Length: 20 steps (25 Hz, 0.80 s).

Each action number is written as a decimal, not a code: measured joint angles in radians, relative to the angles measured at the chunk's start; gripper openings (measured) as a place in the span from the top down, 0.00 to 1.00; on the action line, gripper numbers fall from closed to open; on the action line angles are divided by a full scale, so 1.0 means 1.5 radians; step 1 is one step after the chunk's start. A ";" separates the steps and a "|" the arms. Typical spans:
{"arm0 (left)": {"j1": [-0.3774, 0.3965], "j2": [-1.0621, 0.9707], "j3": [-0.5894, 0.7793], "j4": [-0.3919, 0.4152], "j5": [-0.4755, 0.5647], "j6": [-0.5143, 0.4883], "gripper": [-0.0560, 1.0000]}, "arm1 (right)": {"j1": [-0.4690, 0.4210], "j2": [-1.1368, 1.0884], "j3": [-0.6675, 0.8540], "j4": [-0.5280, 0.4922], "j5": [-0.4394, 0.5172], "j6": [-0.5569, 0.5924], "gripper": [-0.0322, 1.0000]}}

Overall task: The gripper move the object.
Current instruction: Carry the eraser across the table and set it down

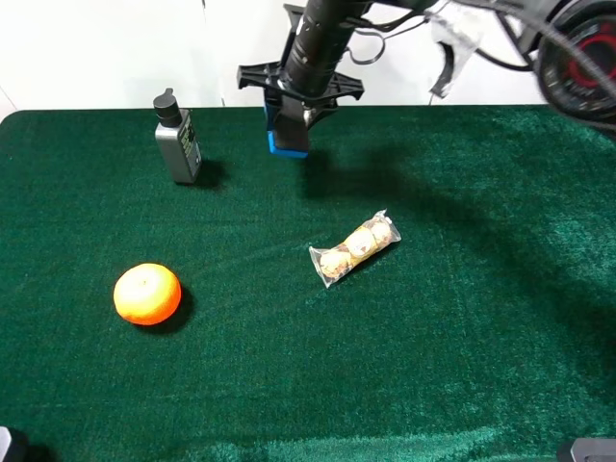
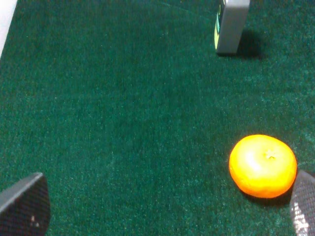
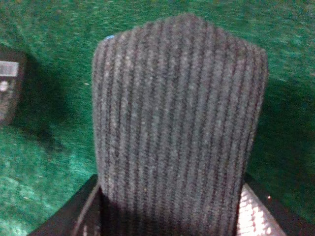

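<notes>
The blue base of the eraser-like object is above the green cloth, apart from its shadow, so my right gripper should keep holding the eraser-like object until it is lower.
My right gripper (image 1: 289, 130) hangs over the far middle of the green table, shut on the eraser-like object (image 1: 287, 142), whose blue base shows below the black fingers. In the right wrist view the object's dark grey ribbed felt top (image 3: 177, 128) fills the frame between the fingers (image 3: 251, 214), held above the cloth. My left gripper (image 2: 162, 216) is open and empty, its fingertips (image 2: 24, 206) at the frame corners, well above the cloth near the orange; it is out of the exterior high view.
A grey bottle with a black cap (image 1: 178, 140) stands at the far left, also in the left wrist view (image 2: 231, 24). An orange (image 1: 147, 294) lies front left, also seen from the left wrist (image 2: 263, 165). A clear packet of round buns (image 1: 354, 248) lies mid-table.
</notes>
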 joint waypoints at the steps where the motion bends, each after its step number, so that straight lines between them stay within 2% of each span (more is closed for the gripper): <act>1: 0.000 0.000 0.000 0.000 0.000 0.000 0.01 | 0.004 0.006 -0.006 -0.001 0.000 0.003 0.60; 5: 0.000 0.000 0.000 0.000 0.000 0.000 0.01 | 0.015 0.018 -0.013 -0.002 -0.004 0.010 0.60; 20: 0.000 0.000 0.000 0.000 0.000 0.000 0.01 | 0.051 0.078 -0.015 -0.011 -0.083 0.040 0.60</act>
